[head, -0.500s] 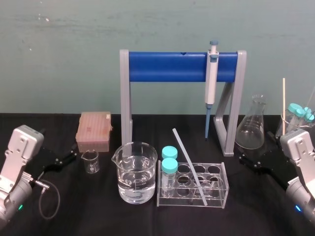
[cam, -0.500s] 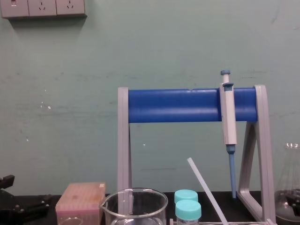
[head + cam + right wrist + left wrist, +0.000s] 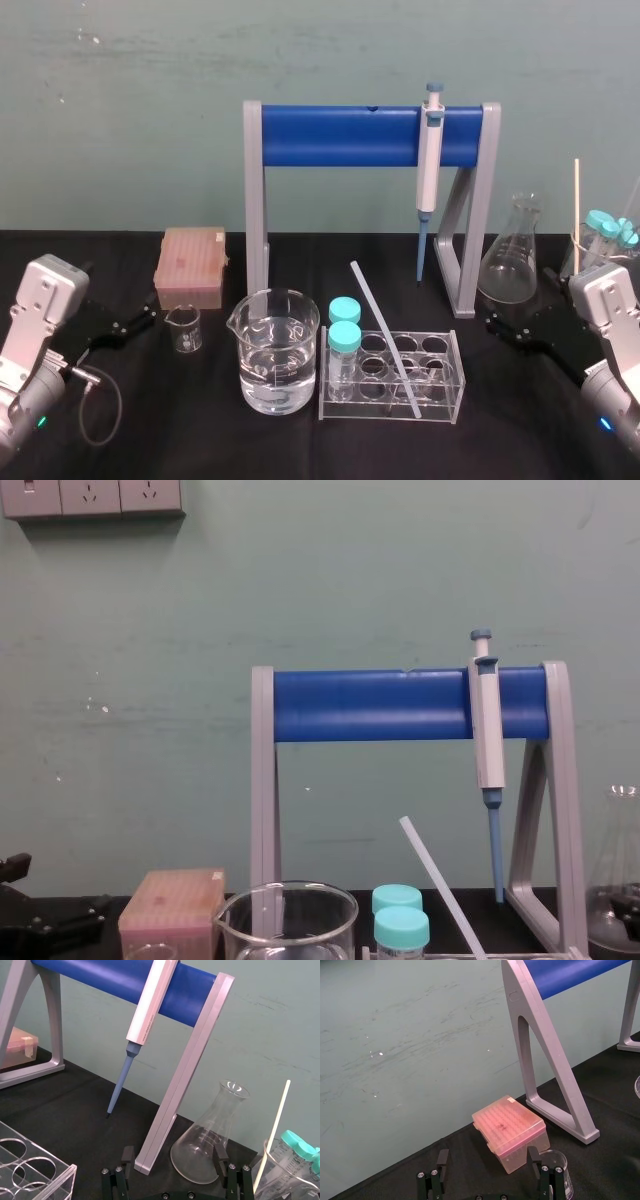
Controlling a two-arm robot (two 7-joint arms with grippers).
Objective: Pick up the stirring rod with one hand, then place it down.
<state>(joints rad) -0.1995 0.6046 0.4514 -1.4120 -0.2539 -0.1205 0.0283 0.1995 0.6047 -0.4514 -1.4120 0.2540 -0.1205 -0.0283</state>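
Observation:
My right gripper should next grab the rod by its bare upper part (image 3: pixel 420 849), because the rack surrounds the stirring rod's lower end.
The stirring rod (image 3: pixel 385 338) is a thin whitish-translucent stick that leans aslant in the clear tube rack (image 3: pixel 452 400), its upper end pointing back and left; in the chest view the stirring rod (image 3: pixel 440 885) rises beside the teal caps. My left gripper (image 3: pixel 148 318) rests low at the table's left, open, with nothing between its fingers (image 3: pixel 442 1159). Low at the table's right, well clear of the rod, my right gripper (image 3: pixel 494 325) also stands open and empty, fingers (image 3: pixel 128 1155) apart.
A beaker of water (image 3: pixel 277 350) and two teal-capped tubes (image 3: pixel 344 325) stand left of the rod. Behind is the blue-barred stand (image 3: pixel 340 135) with a hanging pipette (image 3: pixel 429 170). A pink tip box (image 3: pixel 191 267) and small beaker (image 3: pixel 184 328) are at left; a flask (image 3: pixel 512 262) at right.

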